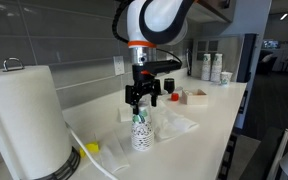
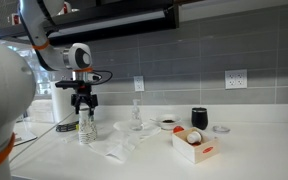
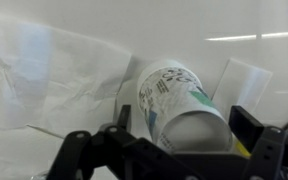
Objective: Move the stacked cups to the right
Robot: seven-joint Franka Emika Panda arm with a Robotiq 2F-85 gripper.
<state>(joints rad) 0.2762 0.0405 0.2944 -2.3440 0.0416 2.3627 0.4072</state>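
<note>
My gripper's fingers are open around the cups' top end [image 3: 196,131]. It would come up empty if I lifted it now, and the stacked cups would stay standing on the counter.
The stacked cups [image 1: 141,133] are white paper cups with a black swirly print and small patches of green and teal, standing upside down on the white counter; they also show in an exterior view [image 2: 84,128]. My gripper [image 1: 140,100] hangs straight over them, also seen in an exterior view [image 2: 82,103]. In the wrist view the cups [image 3: 174,95] sit between the two black fingers of my gripper [image 3: 184,128]. The fingers straddle the top end with small gaps on both sides. The gripper is open and holds nothing.
A big paper-towel roll [image 1: 24,120] stands close beside the cups. Crumpled white paper [image 1: 176,125] lies on the counter around them. A red-and-white box [image 2: 192,146], a small dark cup [image 2: 199,118] and taller white cup stacks [image 1: 212,68] stand farther along. A tiled wall runs behind.
</note>
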